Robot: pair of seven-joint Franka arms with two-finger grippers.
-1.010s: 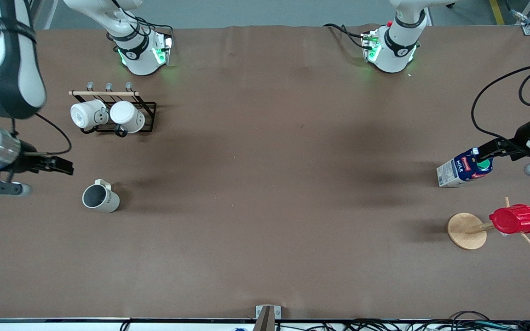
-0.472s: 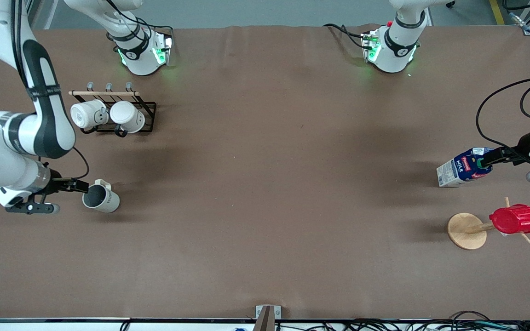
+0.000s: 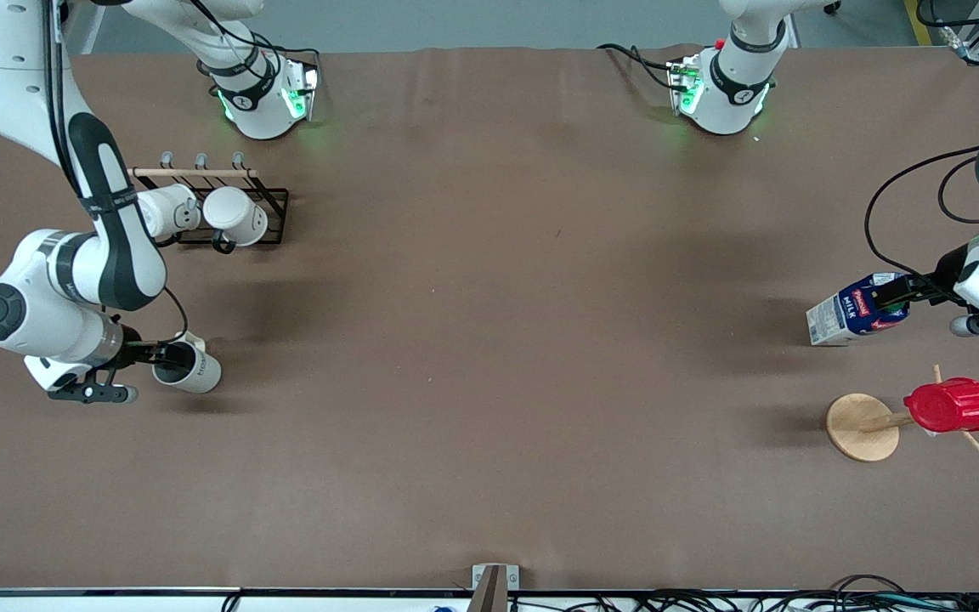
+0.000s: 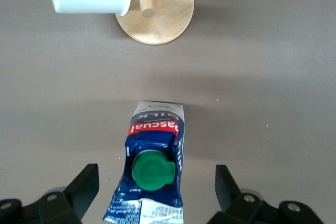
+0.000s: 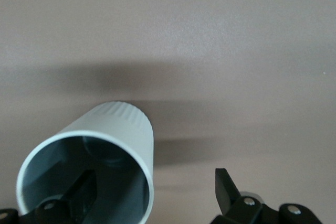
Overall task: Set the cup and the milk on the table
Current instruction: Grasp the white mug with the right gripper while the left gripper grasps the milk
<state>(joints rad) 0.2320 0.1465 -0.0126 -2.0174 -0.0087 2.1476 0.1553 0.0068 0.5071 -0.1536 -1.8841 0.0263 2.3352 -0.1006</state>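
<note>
Next, my left gripper takes hold of the milk carton by its green-capped top point(image 4: 154, 170), since the milk carton point(image 4: 149, 203) goes on the tabletop.
The cup point(image 3: 194, 371), off-white with a dark inside, stands on the table point(image 3: 489, 357) toward the right arm's end. My right gripper point(image 3: 163, 353) is open at its rim. In the right wrist view one finger point(image 5: 84, 188) is inside the cup point(image 5: 123, 124) and the other is outside its wall, so my right gripper point(image 5: 153, 186) straddles the wall. The milk point(image 3: 853, 312), a blue-and-white carton with a green cap, stands toward the left arm's end. My left gripper point(image 3: 893, 294) is open around its top. In the left wrist view my left gripper point(image 4: 155, 183) has a finger on each side of the milk point(image 4: 152, 150), apart from it.
A black wire rack point(image 3: 275, 201) with two plain white mugs point(image 3: 234, 216) stands farther from the front camera than the cup. A wooden stand point(image 3: 859, 427) holding a red ribbed cup point(image 3: 950, 406) stands nearer the camera than the milk; its base point(image 4: 168, 17) shows in the left wrist view.
My right arm has swung in from the table's end to the cup and put one finger inside its rim. My left gripper has come down at the milk's top. Cup and milk have not moved.
</note>
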